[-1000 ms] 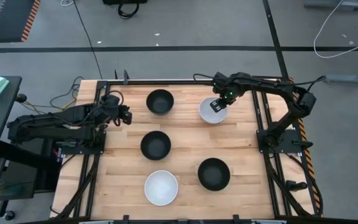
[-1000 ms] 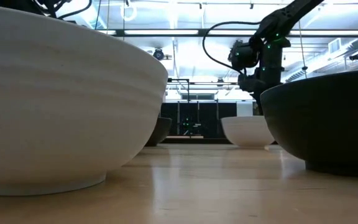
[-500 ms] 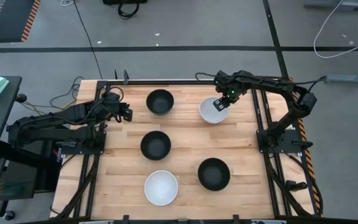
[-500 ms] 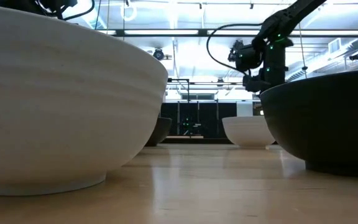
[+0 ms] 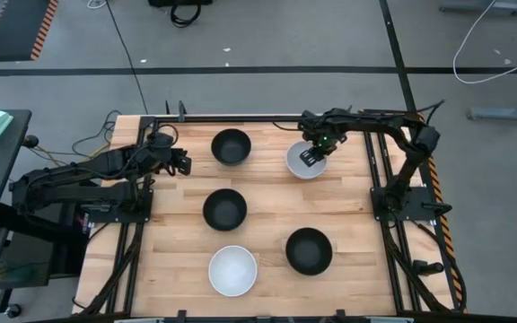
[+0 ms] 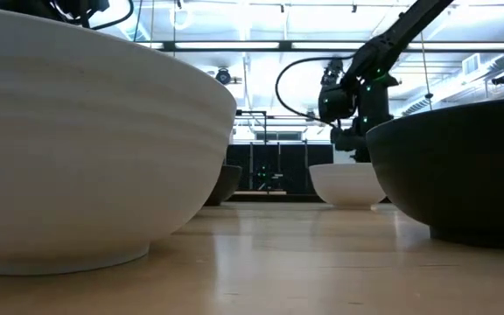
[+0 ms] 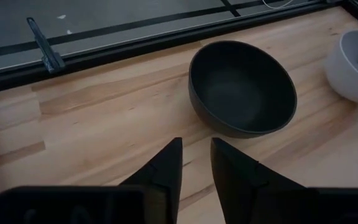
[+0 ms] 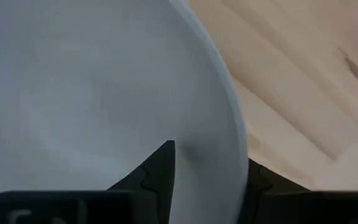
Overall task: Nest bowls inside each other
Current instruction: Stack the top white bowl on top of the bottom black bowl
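The robot's far white bowl should go inside the near black bowl, so my right gripper should next grab the white bowl by its rim to nest it there.
Five bowls stand on their bases on the table. The far black bowl is beside the far white bowl. A middle black bowl, a near black bowl and a near white bowl stand apart from each other. My right gripper is open over the far white bowl, with one finger inside and one outside its rim. My left gripper is open with a narrow gap. It hovers near the table's left edge, pointing at the far black bowl. My right gripper comes from above at the far white bowl's rim. One finger is inside the bowl and the other is outside. I cannot tell whether either finger touches the wall. The bowl stands on the table.
A black metal frame runs along the table's far edge and both sides. Bare wood lies between the far white bowl and the near black bowl. In the low view the near white bowl and near black bowl fill the foreground.
My right gripper has come down and a little toward the table's near-left, from above the far white bowl's far side to its rim. Its wrist has turned as it moved.
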Controlling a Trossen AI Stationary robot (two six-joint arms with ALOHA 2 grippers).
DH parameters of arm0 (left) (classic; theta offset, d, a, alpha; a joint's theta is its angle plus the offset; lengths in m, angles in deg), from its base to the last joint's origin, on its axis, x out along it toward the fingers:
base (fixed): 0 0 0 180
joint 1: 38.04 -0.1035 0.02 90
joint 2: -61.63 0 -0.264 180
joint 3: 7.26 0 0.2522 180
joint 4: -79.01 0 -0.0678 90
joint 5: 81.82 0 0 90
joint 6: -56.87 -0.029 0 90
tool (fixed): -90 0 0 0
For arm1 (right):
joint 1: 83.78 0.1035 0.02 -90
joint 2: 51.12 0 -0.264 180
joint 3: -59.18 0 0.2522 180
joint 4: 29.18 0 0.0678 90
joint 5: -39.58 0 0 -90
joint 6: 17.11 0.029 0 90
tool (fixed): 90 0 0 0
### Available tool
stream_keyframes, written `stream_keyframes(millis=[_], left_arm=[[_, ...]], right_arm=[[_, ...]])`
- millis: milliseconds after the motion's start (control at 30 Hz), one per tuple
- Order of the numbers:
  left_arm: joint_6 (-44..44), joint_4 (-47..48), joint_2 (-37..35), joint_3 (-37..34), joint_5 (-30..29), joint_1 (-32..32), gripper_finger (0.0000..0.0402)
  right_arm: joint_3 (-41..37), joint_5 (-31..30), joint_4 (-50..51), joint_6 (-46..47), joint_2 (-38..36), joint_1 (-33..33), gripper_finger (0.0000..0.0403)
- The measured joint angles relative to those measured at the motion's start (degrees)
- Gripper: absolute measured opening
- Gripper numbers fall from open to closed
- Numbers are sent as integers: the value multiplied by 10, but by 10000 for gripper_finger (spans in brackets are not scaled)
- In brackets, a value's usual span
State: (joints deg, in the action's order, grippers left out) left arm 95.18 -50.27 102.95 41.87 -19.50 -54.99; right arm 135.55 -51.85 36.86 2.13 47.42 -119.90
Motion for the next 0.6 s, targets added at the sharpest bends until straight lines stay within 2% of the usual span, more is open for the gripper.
stream_keyframes(millis=[133, 367, 600], left_arm=[[0, 0, 0, 0, 0, 0, 83], [0, -11, 0, 0, -1, 0, 73], [-1, -24, 0, 0, -1, 0, 74]], right_arm=[[0, 6, -8, 0, 9, 0, 89], [1, 25, -14, -5, -12, -1, 13], [0, 11, -5, -14, -68, -1, 6]])
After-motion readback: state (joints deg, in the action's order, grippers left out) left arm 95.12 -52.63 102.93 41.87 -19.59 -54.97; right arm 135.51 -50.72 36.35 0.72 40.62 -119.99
